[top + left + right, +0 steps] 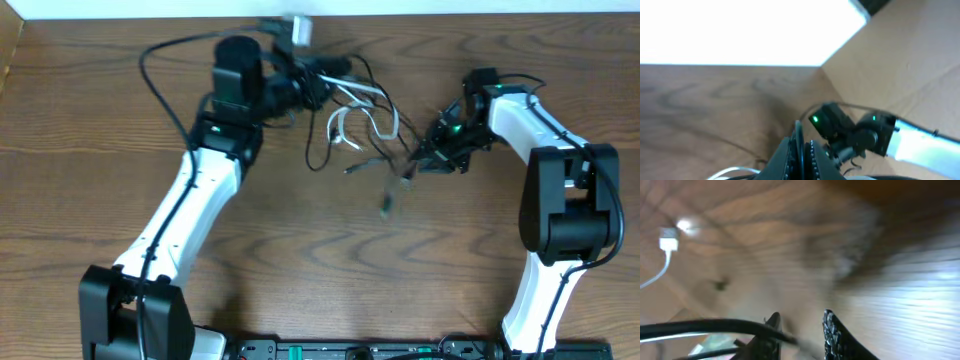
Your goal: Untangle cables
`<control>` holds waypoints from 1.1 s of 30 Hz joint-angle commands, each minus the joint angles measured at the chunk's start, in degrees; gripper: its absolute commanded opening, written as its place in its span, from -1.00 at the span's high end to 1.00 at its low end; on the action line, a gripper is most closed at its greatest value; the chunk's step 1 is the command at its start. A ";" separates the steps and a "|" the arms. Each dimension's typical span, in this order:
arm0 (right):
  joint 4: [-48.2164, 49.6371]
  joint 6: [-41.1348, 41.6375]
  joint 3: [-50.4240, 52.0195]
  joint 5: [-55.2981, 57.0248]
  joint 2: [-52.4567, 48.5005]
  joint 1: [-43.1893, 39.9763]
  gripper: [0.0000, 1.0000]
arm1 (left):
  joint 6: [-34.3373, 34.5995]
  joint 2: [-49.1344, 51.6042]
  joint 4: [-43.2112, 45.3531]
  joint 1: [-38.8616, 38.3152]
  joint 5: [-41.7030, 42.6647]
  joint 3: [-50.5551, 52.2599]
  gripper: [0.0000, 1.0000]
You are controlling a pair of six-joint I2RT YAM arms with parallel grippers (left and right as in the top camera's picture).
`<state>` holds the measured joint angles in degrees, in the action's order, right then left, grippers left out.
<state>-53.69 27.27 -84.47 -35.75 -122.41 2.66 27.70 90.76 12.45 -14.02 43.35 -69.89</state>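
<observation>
My left gripper should keep holding the black cable and lower about 3 cm first, then let go once the tangle rests on the tabletop, because a blurred cable end is swinging in the air over it.
The black cable [322, 150] and the white cable [358, 122] hang tangled from my left gripper above the table's far middle, between my two grippers. My left gripper [308, 85] is at the tangle's far left end. In the left wrist view it [801, 143] is shut on a thin black cable [798, 131], with a white cable loop [735, 171] at lower left. My right gripper [428, 152] is at the tangle's right end. In the right wrist view its jaws [800, 319] stand apart, and a black cable [715, 326] crosses the left finger. A white plug [668, 239] hangs in the air beyond.
A blurred cable end [390, 198] hangs just in front of the tangle. A thicker black wire [160, 85] loops off the left arm at the far left. The grey block [298, 28] at the table's back edge is the camera on my left arm's wrist.
</observation>
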 commanded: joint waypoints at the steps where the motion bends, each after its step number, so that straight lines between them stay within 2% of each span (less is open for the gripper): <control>1: -1.46 -3.17 0.00 5.42 -0.07 -3.02 0.56 | 4.00 -4.15 0.59 2.80 0.52 -2.58 0.85; 3: -1.84 -5.22 -0.02 7.08 -0.07 -5.18 0.57 | 5.70 -5.18 0.76 4.00 1.11 -2.58 0.85; 5: -1.84 -9.40 -0.50 4.07 0.20 -6.67 0.40 | 6.05 -5.70 0.55 4.15 1.79 -2.58 0.85; 6: -1.84 -14.69 -1.18 -1.11 0.85 -7.30 0.30 | 6.08 -5.70 0.50 4.11 3.37 -2.58 0.85; 8: -1.86 -20.28 -2.05 -5.99 2.38 -7.54 0.20 | 6.08 -5.64 -1.29 3.69 4.22 -2.58 0.85; 10: -1.86 -24.52 -3.23 -8.79 5.40 -7.28 -0.01 | 6.08 -5.60 -5.18 3.28 4.17 -2.58 0.85; 12: -1.05 -28.41 -4.96 -10.54 11.72 -6.27 -0.33 | 6.05 -5.46 -12.87 3.23 3.74 -2.58 0.86; 14: 1.31 -29.27 -5.33 -11.02 16.61 -5.07 -0.49 | 6.08 -5.35 -16.81 3.21 3.76 -2.56 0.85; 19: 8.81 -30.58 -5.33 -14.10 25.35 0.68 -0.59 | 6.05 -5.27 -24.44 2.62 3.76 -2.56 0.85; 24: 11.69 -35.50 -5.31 -14.45 25.77 9.14 -0.59 | 6.05 -5.27 -27.02 0.81 3.82 -2.56 0.85; 27: 12.57 -39.74 -5.31 -14.99 25.07 13.35 -0.73 | 6.08 -5.27 -27.21 0.70 4.31 -2.56 0.85; 29: 13.40 -40.02 -5.31 -14.71 24.57 14.84 -0.69 | 6.05 -5.27 -27.19 0.70 5.01 -2.56 0.85; 30: 14.08 -40.00 -5.31 -14.69 24.22 15.45 -0.57 | 6.05 -5.27 -27.23 0.70 5.40 -2.56 0.85; 31: 14.36 -39.93 -5.31 -14.03 24.00 15.67 -0.38 | 6.03 -5.27 -27.21 0.70 5.79 -2.56 0.85; 33: 15.54 -37.51 -5.31 -10.56 23.78 15.69 0.21 | 6.03 -5.27 -27.21 0.70 7.23 -2.56 0.85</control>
<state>-39.11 -11.03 -89.93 -49.23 -97.49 18.22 33.28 86.46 -14.98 -13.34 47.18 -71.29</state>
